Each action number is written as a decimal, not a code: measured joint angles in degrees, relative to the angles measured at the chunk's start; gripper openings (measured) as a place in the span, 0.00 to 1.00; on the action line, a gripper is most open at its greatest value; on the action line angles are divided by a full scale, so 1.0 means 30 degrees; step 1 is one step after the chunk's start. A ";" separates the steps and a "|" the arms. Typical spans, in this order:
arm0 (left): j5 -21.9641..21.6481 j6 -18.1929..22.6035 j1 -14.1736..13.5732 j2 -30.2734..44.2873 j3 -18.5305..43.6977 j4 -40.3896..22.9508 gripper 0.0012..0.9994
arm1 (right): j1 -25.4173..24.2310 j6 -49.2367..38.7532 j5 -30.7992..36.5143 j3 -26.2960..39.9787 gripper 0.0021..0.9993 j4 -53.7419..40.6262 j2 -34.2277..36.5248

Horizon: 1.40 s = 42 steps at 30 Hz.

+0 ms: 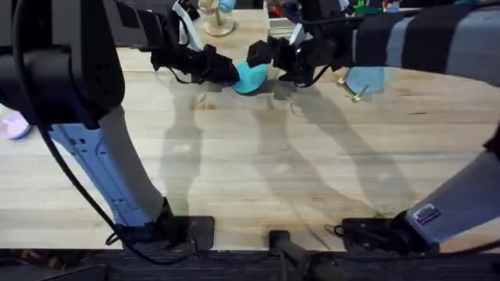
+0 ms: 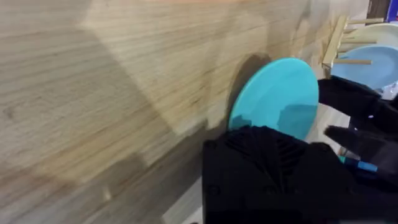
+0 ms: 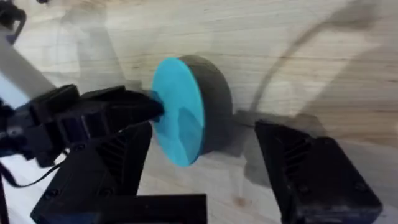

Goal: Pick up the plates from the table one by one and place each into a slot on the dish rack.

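The right gripper will next grab the teal plate by its rim [image 1: 264, 72], so that the plate can stand in a slot on the dish rack [image 1: 357, 94].
A teal plate [image 1: 251, 76] [image 2: 280, 93] [image 3: 180, 115] stands on edge above the table [image 1: 258, 172]. My left gripper [image 1: 223, 69] is shut on the plate's rim; in the right wrist view its black fingers [image 3: 134, 107] pinch the edge. My right gripper [image 1: 275, 61] [image 3: 205, 143] is open just to the plate's right, with its fingers either side of the plate and not touching it. The pale blue plate [image 1: 366, 78] [image 2: 373, 71] rests among the dowels of the dish rack [image 1: 357, 94] [image 2: 339, 40] farther right.
A cream plate [image 2: 380, 30] sits in the rack. A round wooden stand [image 1: 217, 23] and small coloured items lie along the table's far edge. A pale object [image 1: 14, 125] sits at the left edge. Bare wood stretches toward the arm bases.
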 joint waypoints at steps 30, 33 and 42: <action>-0.0032 -0.0003 0.0000 0.0000 0.0010 -0.0003 0.04 | 0.0438 0.1060 -0.0199 0.0017 0.05 0.1568 0.1065; -0.0044 -0.0058 0.0015 0.0000 0.0022 -0.0007 0.04 | 0.0393 0.1096 -0.0286 0.0221 0.03 0.1706 0.1031; -0.0044 -0.0066 0.0015 -0.0001 0.0022 -0.0016 0.04 | 0.0392 0.1302 -0.0311 0.0229 0.03 0.1680 0.1031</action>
